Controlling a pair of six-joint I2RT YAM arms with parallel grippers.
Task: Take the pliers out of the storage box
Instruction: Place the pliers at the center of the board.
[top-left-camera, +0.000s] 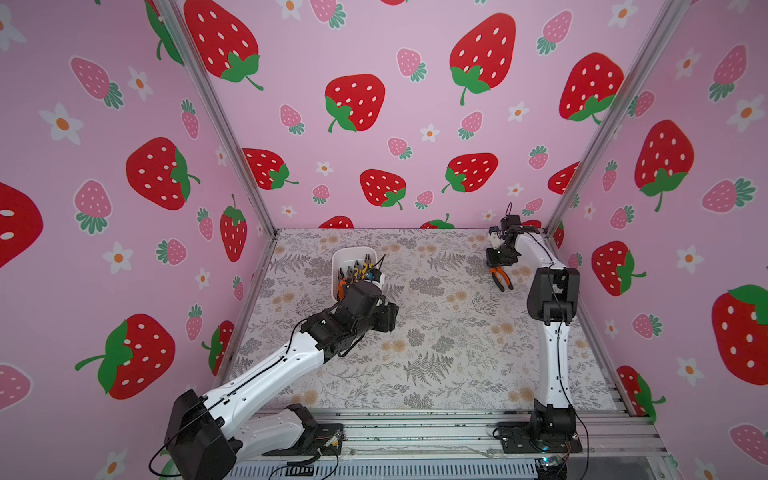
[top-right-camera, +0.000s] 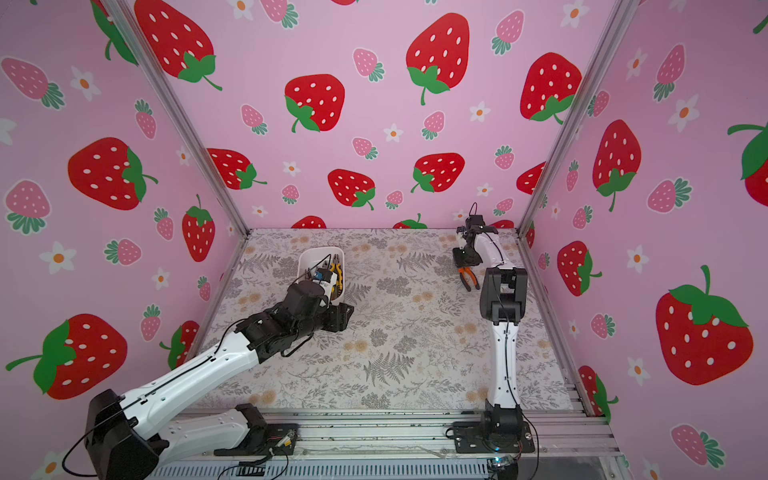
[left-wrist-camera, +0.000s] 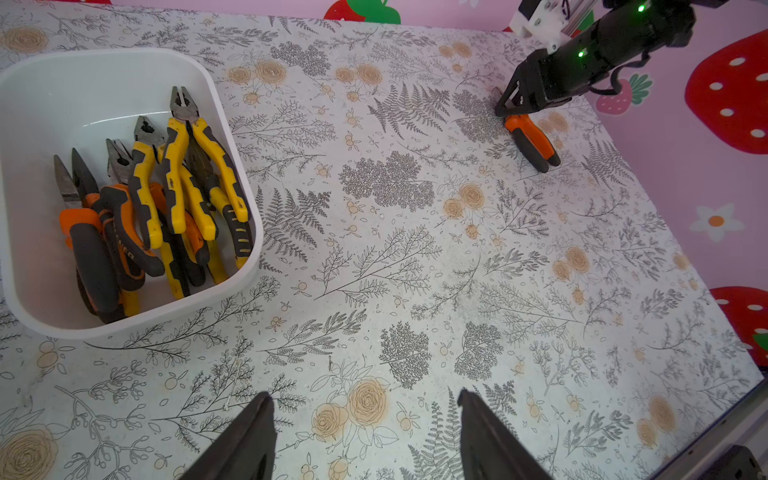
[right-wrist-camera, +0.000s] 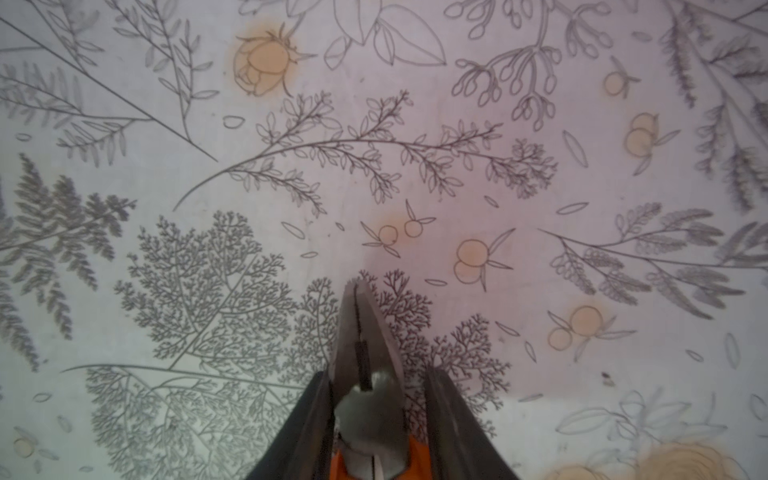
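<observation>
The handles are down on the flat mat and the pliers would stay on the tabletop, so it is time for my right gripper to open.
The white storage box (left-wrist-camera: 235, 137) stands on the table at the back left, seen in both top views (top-left-camera: 353, 251) (top-right-camera: 316, 251). Several pliers (left-wrist-camera: 183, 178) with yellow-and-black and orange-and-black handles lie piled inside it. My left gripper (left-wrist-camera: 363, 395) hovers over the table just in front of the box, open and empty. At the back right, my right gripper (right-wrist-camera: 376, 372) is shut on one orange-handled pair of pliers (right-wrist-camera: 365, 357). That pair (left-wrist-camera: 534, 143) is held with its nose toward the back and its handles toward the front (top-left-camera: 501, 280).
The floral table mat (top-left-camera: 436, 340) runs between the two arms. Pink strawberry walls close in the left, back and right sides. A metal rail (top-left-camera: 415, 432) with the arm bases lines the front edge.
</observation>
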